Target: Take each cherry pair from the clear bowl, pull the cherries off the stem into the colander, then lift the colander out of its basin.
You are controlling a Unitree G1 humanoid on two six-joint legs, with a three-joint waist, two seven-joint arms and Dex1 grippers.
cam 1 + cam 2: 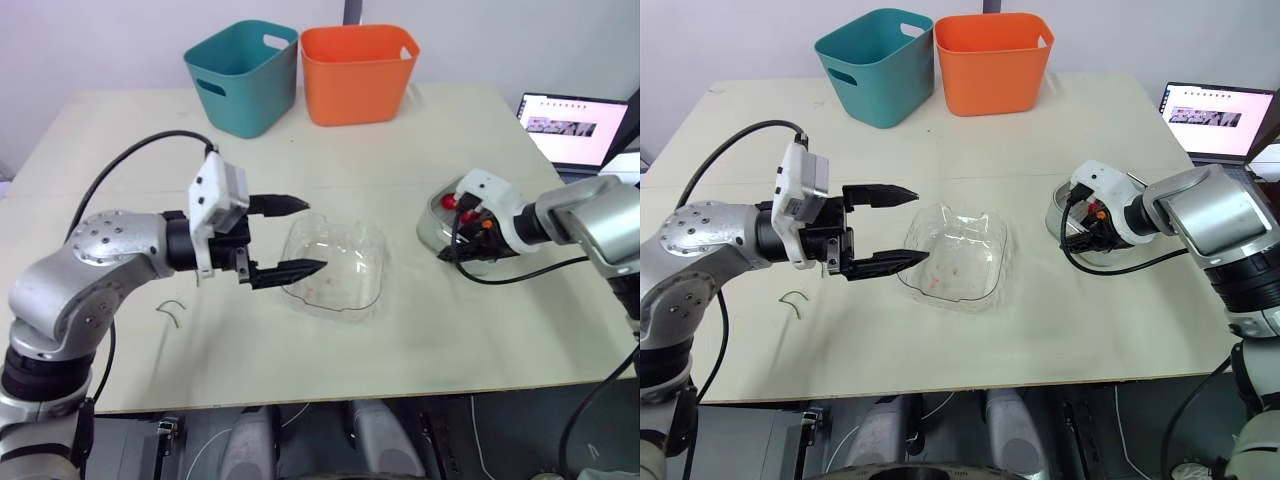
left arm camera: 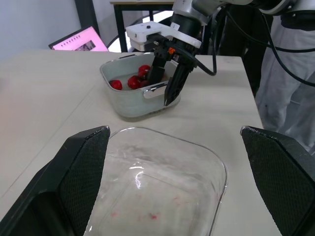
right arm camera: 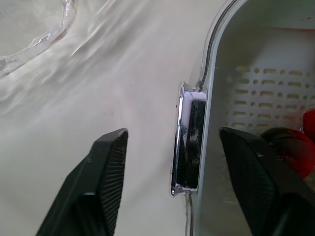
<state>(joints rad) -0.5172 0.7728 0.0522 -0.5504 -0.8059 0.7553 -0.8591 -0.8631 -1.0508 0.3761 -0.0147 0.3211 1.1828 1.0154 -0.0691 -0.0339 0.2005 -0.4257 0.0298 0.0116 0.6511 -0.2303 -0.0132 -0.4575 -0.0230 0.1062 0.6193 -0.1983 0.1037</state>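
The colander has loose cherries inside, so my right gripper should next grab it by its chrome handle to lift it level.
The clear bowl sits mid-table, holding only red smears. My left gripper hovers open at the bowl's left rim, one finger above it and one at the near wall, nothing between them. The white colander rests in its basin at the right, with several red cherries inside. My right gripper is open astride the colander's rim. One finger is outside over the table, the other inside above the cherries. The chrome handle lies between them, not clamped. A bare green stem lies on the table at the left.
A teal bin and an orange bin stand at the table's far edge. An open laptop sits off the table's right side. A black cable loops from my right wrist along the table.
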